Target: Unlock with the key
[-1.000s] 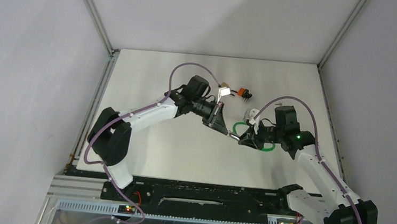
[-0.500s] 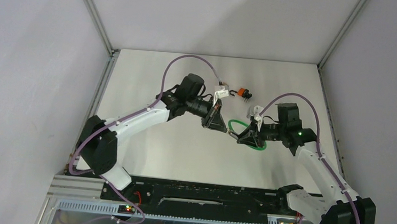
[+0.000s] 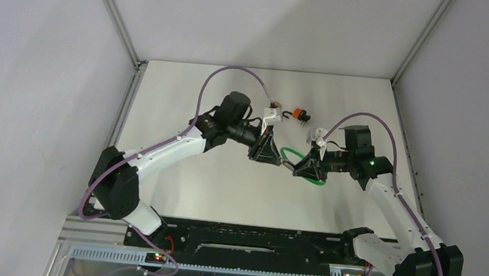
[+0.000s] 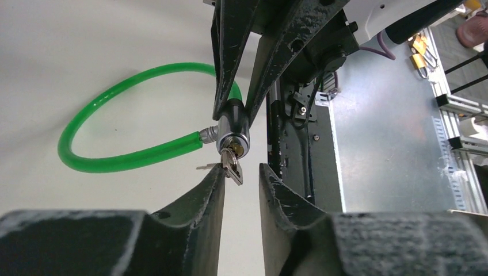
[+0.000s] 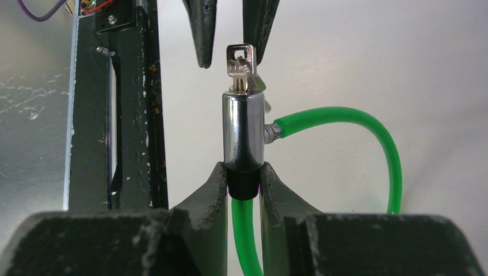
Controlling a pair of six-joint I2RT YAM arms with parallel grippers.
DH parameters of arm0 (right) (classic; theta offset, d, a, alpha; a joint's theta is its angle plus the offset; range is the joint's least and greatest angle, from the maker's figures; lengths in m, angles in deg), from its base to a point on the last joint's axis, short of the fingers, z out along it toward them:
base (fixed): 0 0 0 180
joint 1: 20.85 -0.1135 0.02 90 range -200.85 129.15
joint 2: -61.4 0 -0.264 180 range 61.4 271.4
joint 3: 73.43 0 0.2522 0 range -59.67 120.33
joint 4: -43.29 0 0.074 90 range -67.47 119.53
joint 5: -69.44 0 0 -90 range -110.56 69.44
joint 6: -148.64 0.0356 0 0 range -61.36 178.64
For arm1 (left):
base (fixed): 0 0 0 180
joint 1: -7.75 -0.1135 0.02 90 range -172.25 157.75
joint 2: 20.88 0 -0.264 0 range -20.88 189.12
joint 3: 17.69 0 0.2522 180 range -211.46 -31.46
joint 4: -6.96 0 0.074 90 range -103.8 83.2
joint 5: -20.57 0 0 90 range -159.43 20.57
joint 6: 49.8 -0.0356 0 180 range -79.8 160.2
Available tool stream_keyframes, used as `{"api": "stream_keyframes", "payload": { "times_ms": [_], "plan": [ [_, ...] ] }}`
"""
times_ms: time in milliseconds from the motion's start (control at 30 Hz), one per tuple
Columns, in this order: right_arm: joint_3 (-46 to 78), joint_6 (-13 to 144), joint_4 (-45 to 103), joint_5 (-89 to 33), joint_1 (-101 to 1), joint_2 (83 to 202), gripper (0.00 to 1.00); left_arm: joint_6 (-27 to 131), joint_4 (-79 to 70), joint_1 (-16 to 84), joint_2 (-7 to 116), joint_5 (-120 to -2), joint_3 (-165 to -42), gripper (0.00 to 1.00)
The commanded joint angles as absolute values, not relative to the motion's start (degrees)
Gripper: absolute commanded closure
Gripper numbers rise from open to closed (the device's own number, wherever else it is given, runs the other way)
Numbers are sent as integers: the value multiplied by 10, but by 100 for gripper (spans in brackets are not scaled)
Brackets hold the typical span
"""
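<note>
The left gripper needs to grab the green cable close to the lock next, so that it can pull the cable's metal end out, while the right gripper holds the lock.
A green cable lock (image 3: 300, 162) with a chrome cylinder (image 5: 243, 129) is held above the table. My right gripper (image 5: 244, 172) is shut on the cylinder's black end, and the green cable (image 5: 368, 123) loops off to the side. A silver key (image 5: 240, 66) sits in the cylinder's keyhole, with a second key hanging behind it. In the left wrist view my left gripper (image 4: 240, 172) is open, its fingertips on either side of the key (image 4: 232, 165) just below the cylinder (image 4: 232, 129). The key lies against one finger, with a gap to the other. The two grippers meet tip to tip (image 3: 286, 166).
A small orange and black object (image 3: 298, 115) lies on the white table toward the back, near the left arm's cable. The black frame rail (image 5: 129, 115) runs along the table's near edge. Grey walls enclose the table on three sides.
My right gripper has lifted the lock a little, and the green loop has swung a little left. My left gripper has risen a little and stays at the key.
</note>
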State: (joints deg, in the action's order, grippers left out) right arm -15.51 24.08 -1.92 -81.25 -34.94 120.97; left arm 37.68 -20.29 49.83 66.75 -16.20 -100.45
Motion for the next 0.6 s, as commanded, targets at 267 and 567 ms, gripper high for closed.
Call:
{"api": "stream_keyframes", "payload": {
  "times_ms": [267,567],
  "plan": [
    [-97,246,-31,-878,-314,1191,100,340,-214,477,629,-175,-1045,31],
    [-83,343,32,-972,-279,1187,100,179,-239,454,588,-217,-1034,13]
  ]
}}
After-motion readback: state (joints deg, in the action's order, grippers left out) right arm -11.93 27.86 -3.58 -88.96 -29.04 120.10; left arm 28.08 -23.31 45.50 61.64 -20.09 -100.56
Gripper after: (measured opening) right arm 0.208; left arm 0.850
